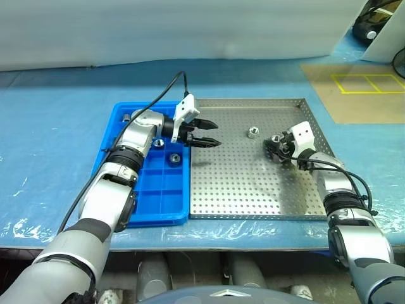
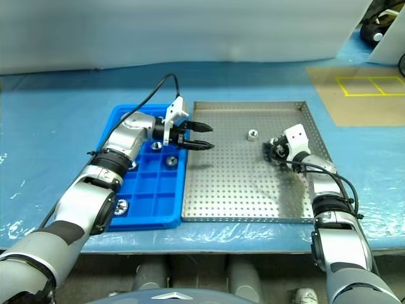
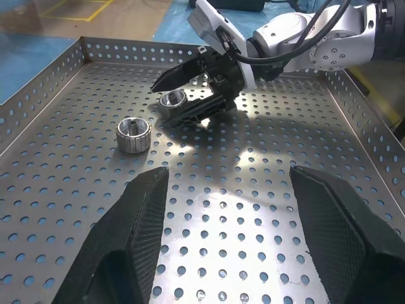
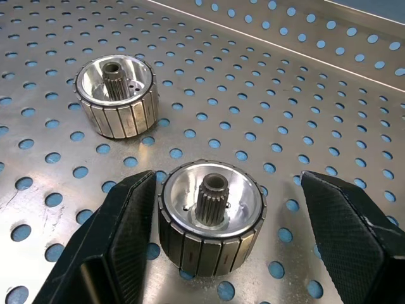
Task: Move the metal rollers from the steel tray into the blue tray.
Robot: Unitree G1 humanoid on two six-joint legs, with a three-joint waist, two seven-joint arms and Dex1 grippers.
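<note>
My right gripper closes on the upright roller now, since its fingertips stand low on either side of the ribbed roller in the right wrist view.
The steel tray [image 1: 247,183] lies in the middle of the table, with the blue tray [image 1: 158,196] against its left side. Two metal rollers stand upright on the perforated floor. One roller [image 4: 212,215] sits between the spread fingers of my right gripper [image 4: 229,180], which is open and low over the floor; the fingers are not touching it. The other roller [image 4: 117,95] stands free a little to its left [image 1: 252,132]. My left gripper [image 1: 204,133] hangs open and empty over the steel tray's left edge, pointing right. Several rollers [image 2: 171,161] lie in the blue tray's compartments.
A pale blue sheet [image 1: 57,139] covers the table. A brown board with yellow tape marks [image 1: 354,88] lies at the back right, beyond the steel tray. A black cable [image 1: 166,88] loops above my left wrist. The table's front edge runs just below both trays.
</note>
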